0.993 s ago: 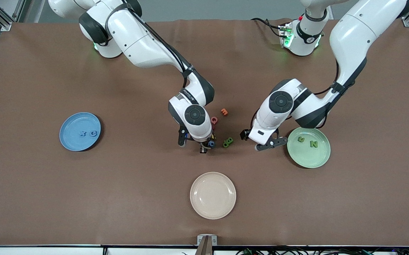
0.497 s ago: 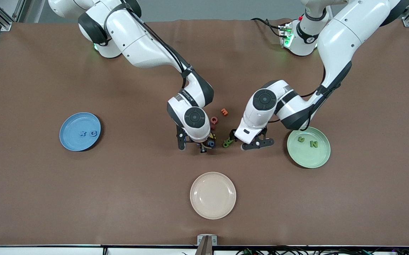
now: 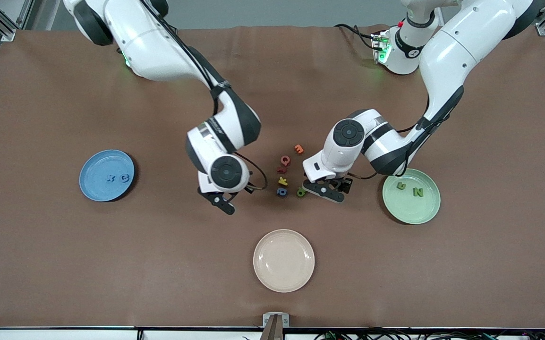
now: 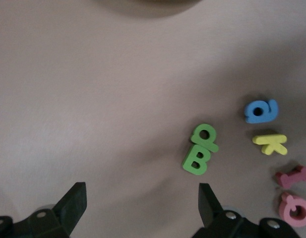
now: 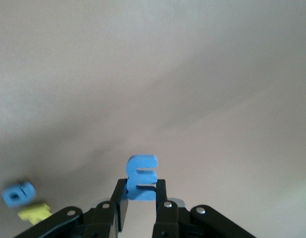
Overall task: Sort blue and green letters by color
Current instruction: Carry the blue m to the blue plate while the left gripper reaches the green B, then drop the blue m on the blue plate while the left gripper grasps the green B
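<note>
My left gripper grabs the green letter B by its straight spine and round bumps next, to sort the letter onto the green plate (image 3: 426, 210).
My right gripper (image 5: 141, 198) is shut on a blue letter E (image 5: 142, 177) and hangs over bare table (image 3: 225, 205), between the letter pile and the blue plate (image 3: 94, 163). That plate holds two blue letters (image 3: 117, 178). My left gripper (image 3: 327, 191) is open just above the table, beside two touching green letters (image 4: 198, 151); they lie outside its jaws (image 4: 141, 206). A blue letter (image 4: 261, 110) lies in the pile (image 3: 281, 191). The green plate (image 3: 426, 210) holds two green letters (image 3: 409, 189).
Yellow (image 3: 282, 181), red (image 3: 280, 170), pink (image 3: 285, 160) and orange (image 3: 299, 149) letters lie in the pile between the grippers. A beige plate (image 3: 284, 278) sits nearer to the front camera, below the pile.
My right gripper has left the pile with the blue E and moved toward the blue plate. My left gripper has swung from beside the green plate to the green letters.
</note>
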